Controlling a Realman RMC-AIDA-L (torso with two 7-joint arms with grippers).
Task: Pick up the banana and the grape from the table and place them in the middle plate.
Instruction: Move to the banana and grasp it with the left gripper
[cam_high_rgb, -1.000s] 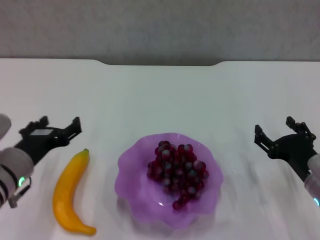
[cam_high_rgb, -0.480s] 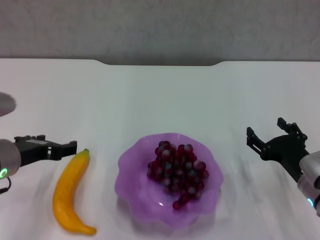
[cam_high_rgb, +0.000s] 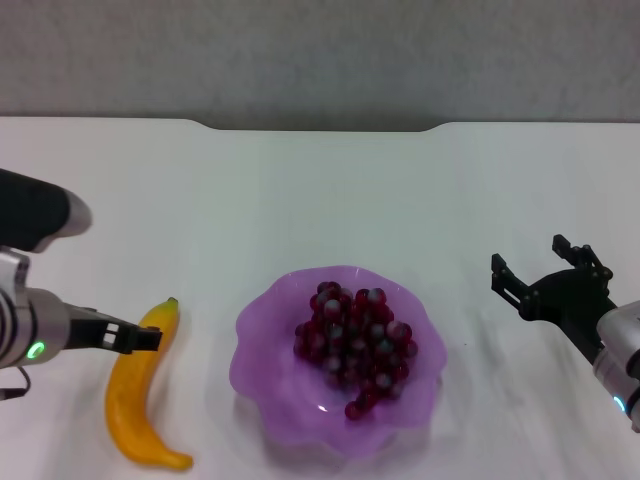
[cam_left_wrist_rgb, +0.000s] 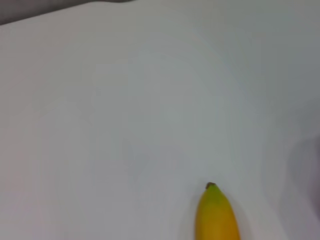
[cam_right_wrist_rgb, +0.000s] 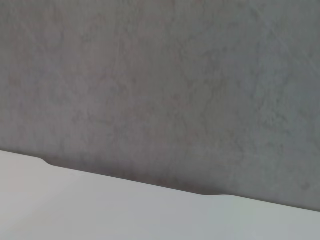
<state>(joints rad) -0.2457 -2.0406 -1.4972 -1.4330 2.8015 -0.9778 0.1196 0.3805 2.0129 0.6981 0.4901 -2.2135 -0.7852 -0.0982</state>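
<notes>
My left gripper's fingers hover above the banana's upper part, short of its sides, so it is too early to close and lowering comes first.
The banana (cam_high_rgb: 140, 400) lies on the white table (cam_high_rgb: 320, 200) left of the purple scalloped plate (cam_high_rgb: 262, 385). The bunch of dark red-purple grapes (cam_high_rgb: 352, 340) lies in the plate. My left gripper (cam_high_rgb: 138, 338) is low at the banana's upper part, just below its dark tip, reaching in from the left. The left wrist view shows only the banana's tip end (cam_left_wrist_rgb: 216, 217) on the table (cam_left_wrist_rgb: 125, 100). My right gripper (cam_high_rgb: 535, 264) is open and empty, above the table to the right of the plate.
The table's far edge meets a grey wall (cam_high_rgb: 320, 60), with a shallow notch in the edge. The right wrist view shows only that wall (cam_right_wrist_rgb: 160, 75) and a strip of table (cam_right_wrist_rgb: 100, 215).
My left arm has swung in and down, bringing the gripper from beside the banana's tip onto its upper part. The right gripper drew slightly towards the plate. Banana, grapes and plate have not moved.
</notes>
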